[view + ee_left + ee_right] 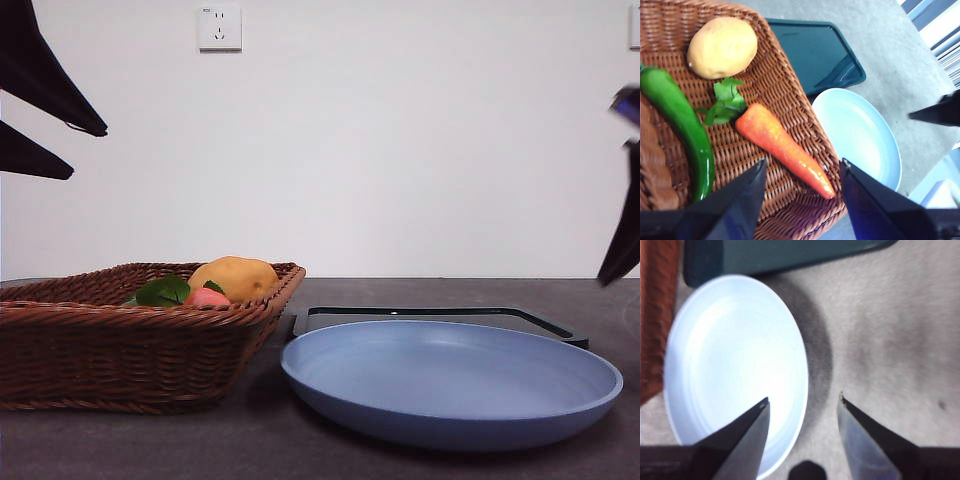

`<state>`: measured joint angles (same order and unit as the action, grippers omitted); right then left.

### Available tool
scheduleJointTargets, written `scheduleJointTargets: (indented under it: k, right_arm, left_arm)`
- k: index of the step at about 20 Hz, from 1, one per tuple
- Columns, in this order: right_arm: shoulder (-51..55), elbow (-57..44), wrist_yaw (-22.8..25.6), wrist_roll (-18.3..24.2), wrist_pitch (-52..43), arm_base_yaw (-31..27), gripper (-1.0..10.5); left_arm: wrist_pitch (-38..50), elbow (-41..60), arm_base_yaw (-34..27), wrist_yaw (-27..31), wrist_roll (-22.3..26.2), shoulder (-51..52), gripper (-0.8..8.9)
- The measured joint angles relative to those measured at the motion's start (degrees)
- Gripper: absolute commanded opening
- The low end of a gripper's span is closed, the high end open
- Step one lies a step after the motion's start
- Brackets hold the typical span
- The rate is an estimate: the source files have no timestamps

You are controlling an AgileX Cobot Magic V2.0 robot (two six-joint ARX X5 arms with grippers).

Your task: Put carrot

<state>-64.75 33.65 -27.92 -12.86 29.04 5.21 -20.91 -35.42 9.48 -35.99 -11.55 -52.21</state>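
Observation:
My right gripper will next set the blue plate on the dark tray for the carrot, so it will grab the plate by its rim.
The orange carrot with green leaves lies in the wicker basket, beside a potato and a long green pepper. In the front view only its thick end and leaves show over the basket rim. My left gripper is open and hangs above the carrot's thin end, clear of it. In the front view it shows as black tips at the upper left. My right gripper is open and empty above the edge of the blue plate; it shows at the right edge.
The blue plate stands right of the basket. A dark tray lies behind it on the grey table. A wall socket is on the white wall behind.

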Motion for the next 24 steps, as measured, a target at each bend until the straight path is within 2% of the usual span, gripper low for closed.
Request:
scheduleJointTargets:
  k: [5, 9, 11, 12, 17, 21, 24]
  right_arm:
    - [-10.21, 0.0, 0.0, -1.36, -7.13, 3.21, 2.0]
    - [-14.56, 0.0, -0.07, -3.34, -10.45, 4.96, 1.0]
    - [-15.28, 0.0, -0.04, -4.11, -10.21, 5.22, 0.2]
    - [-15.28, 0.0, -0.04, -4.26, -10.25, 5.22, 0.0]
    - [-12.66, 0.0, 0.24, -4.72, -6.25, 5.22, 0.0]
    - [-5.2, 0.0, 0.5, -4.33, -0.37, 5.22, 0.0]
    - [-0.46, 0.0, 4.94, -3.26, 4.46, 5.22, 0.0]
  left_arm:
    - [0.96, 0.0, 0.46, 0.02, -0.55, 0.0, 2.62]
    - [0.96, 0.0, 0.46, 0.02, -0.57, 0.0, 2.62]
    - [1.01, 0.0, 0.46, 0.02, -0.7, 0.0, 2.68]
    - [1.09, 0.0, 0.46, 0.02, -1.25, 0.0, 3.04]
    - [2.43, 0.0, 3.39, 0.68, -4.68, -0.02, 3.23]
    - [3.63, -0.52, 11.76, 11.3, -6.51, -2.71, 3.23]
    - [-0.22, -5.66, 17.46, 16.26, -7.21, -9.62, 3.22]
